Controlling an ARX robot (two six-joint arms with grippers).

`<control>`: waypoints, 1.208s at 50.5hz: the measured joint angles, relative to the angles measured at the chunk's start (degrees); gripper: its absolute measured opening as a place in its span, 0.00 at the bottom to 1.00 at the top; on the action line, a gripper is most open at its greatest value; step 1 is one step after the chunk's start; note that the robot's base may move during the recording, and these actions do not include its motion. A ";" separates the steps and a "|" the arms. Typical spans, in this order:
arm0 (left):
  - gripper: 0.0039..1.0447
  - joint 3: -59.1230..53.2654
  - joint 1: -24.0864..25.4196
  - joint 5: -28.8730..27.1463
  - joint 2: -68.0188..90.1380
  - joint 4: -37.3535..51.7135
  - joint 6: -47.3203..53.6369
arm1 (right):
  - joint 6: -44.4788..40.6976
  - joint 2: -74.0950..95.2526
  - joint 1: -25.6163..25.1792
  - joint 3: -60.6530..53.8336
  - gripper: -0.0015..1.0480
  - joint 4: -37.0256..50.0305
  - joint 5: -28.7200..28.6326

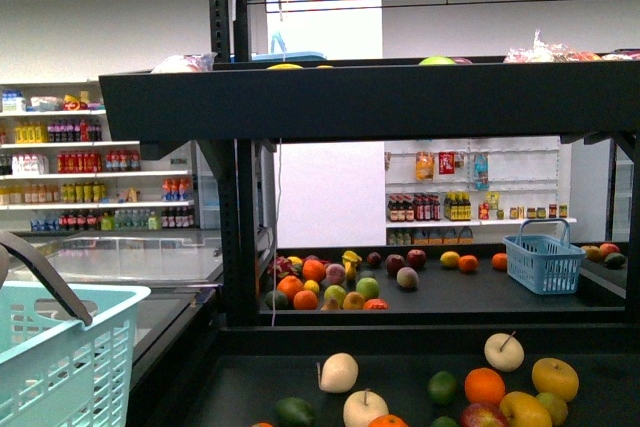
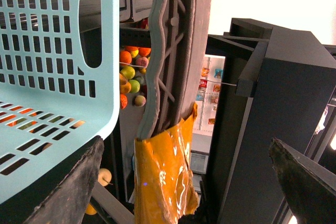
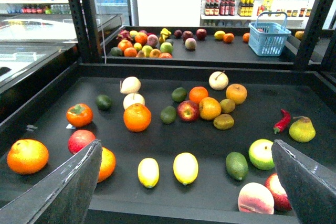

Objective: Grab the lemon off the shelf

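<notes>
My left gripper is about to carry the teal basket (image 2: 52, 77) for the lemon, so it should grab the grey handle by the orange-taped grip (image 2: 164, 174) next.
Two lemons lie side by side near the front lip of the black shelf (image 3: 315, 98), a smaller one (image 3: 148, 172) and a plumper one (image 3: 186, 168). My right gripper (image 3: 186, 145) hangs open just above and in front of them, its fingers (image 3: 63, 192) spread wide to either side, touching nothing. In the front view the shelf (image 1: 370, 102) fills the frame, and neither gripper shows there. My left gripper (image 2: 186, 141) is open around the orange-taped handle (image 2: 163, 177) of a teal basket (image 2: 52, 77).
Around the lemons lie oranges (image 3: 137, 117), an avocado (image 3: 237, 165), a green apple (image 3: 261, 153), a peach (image 3: 255, 198), a red chili (image 3: 281, 121) and a pear (image 3: 302, 129). A blue basket (image 3: 268, 36) stands on the rear tier. Upright posts (image 3: 86, 17) flank the tier.
</notes>
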 joint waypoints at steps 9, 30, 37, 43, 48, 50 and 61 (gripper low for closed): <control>0.74 2.80 -0.31 -0.72 2.34 -1.38 2.56 | 0.00 0.00 0.00 0.00 0.93 0.00 0.00; 0.16 5.66 -1.51 -1.64 5.68 -1.97 5.03 | 0.00 0.02 0.00 0.00 0.93 0.00 0.00; 0.15 5.66 -1.49 -1.46 5.49 -1.73 5.29 | 0.00 0.02 0.00 0.00 0.93 0.00 0.00; 0.14 4.92 -1.60 -1.44 3.91 -2.16 6.12 | 0.00 0.00 0.00 0.00 0.93 0.00 0.00; 0.14 3.43 -2.23 -0.09 1.14 -2.43 7.34 | 0.00 0.02 0.00 0.00 0.93 0.00 0.00; 0.13 2.89 -2.69 0.28 -0.39 -2.51 8.09 | 0.00 0.02 0.00 0.00 0.93 0.00 0.00; 0.10 1.07 -6.97 3.48 -8.50 -3.82 13.66 | 0.00 0.00 0.00 0.00 0.93 0.00 0.00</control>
